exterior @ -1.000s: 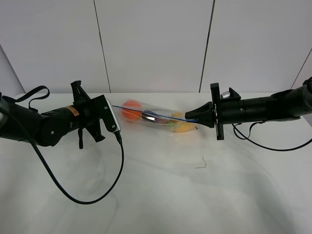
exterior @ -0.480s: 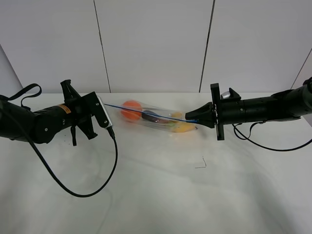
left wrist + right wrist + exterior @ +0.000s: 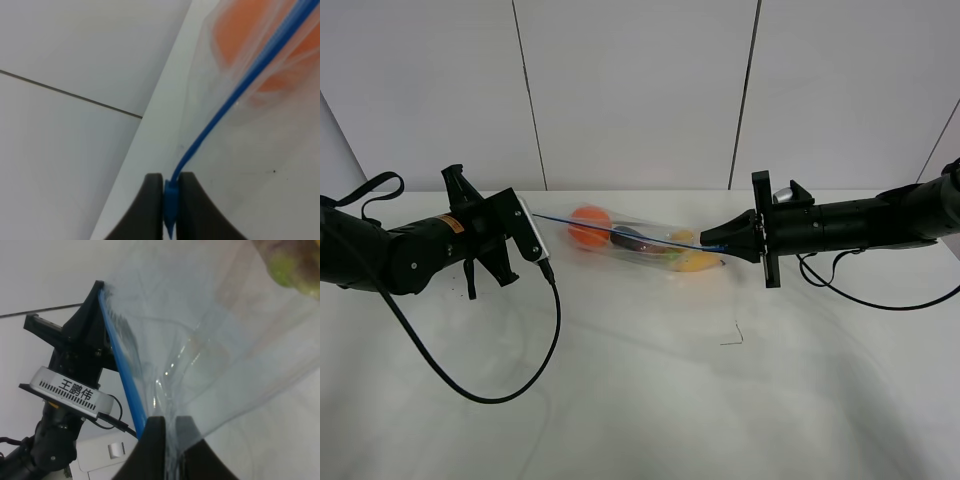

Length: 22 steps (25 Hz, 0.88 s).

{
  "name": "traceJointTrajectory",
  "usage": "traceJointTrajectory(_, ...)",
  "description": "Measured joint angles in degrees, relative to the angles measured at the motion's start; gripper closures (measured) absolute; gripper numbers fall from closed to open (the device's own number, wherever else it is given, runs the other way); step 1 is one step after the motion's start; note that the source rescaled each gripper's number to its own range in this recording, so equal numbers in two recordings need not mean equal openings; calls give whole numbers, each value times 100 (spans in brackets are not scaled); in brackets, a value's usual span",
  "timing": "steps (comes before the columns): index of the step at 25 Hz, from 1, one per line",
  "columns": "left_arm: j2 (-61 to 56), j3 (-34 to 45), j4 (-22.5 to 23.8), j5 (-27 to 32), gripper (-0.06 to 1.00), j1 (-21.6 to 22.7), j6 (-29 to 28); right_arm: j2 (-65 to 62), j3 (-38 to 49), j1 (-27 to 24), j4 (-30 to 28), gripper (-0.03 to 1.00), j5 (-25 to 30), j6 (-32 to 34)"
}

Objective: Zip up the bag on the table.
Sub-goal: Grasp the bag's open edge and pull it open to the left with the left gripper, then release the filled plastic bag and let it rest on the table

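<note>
The robot's left gripper needs to release the zipper strip now: the end (image 3: 170, 232) of the blue strip (image 3: 171, 197) is in the left fingers, and the filled bag already rests on the table.
The clear bag (image 3: 635, 240) rests stretched between my two grippers on the white table (image 3: 650, 380), with an orange (image 3: 588, 226), a purple eggplant (image 3: 628, 238) and a yellow pear (image 3: 696, 261) inside. Its blue zipper strip (image 3: 620, 232) runs taut from end to end. My left gripper (image 3: 532, 213) is shut on the zipper's left end; in the left wrist view the blue strip (image 3: 235, 95) leads into the pinched jaws (image 3: 170, 197). My right gripper (image 3: 712, 243) is shut on the bag's right end, and its wrist view shows the jaws (image 3: 167, 440) clamping plastic, with the strip (image 3: 122, 372) running outside them.
A black cable (image 3: 485, 385) loops from the left arm across the table's left half. A small dark mark (image 3: 732, 338) lies on the table in front of the bag. A white panelled wall (image 3: 640, 90) rises behind the table.
My left gripper has pulled leftward, away from the right one, drawing the zipper strip taut. Most of that move came early; it has barely shifted since. The right arm has stayed in place.
</note>
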Motion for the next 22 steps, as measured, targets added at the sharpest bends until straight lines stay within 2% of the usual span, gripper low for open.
traceJointTrajectory(2,0,0,0,0,94,1,-29,0,0,0,0,97,0,0)
traceJointTrajectory(4,0,0,-22,-13,87,6,-197,0,0,0,0,97,0,0)
traceJointTrajectory(6,0,0,-120,-16,71,41,-458,0,0,0,-24,97,0,0)
traceJointTrajectory(9,0,0,-173,-22,35,69,-749,0,0,-7,-42,97,0,0)
traceJointTrajectory(12,0,0,-297,-22,18,69,-874,0,0,-7,-42,97,3,0)
traceJointTrajectory(17,0,0,-837,-22,12,128,-862,0,0,-13,-42,97,3,0)
traceJointTrajectory(22,0,0,-956,-22,11,492,-1125,0,0,-13,-43,97,3,0)
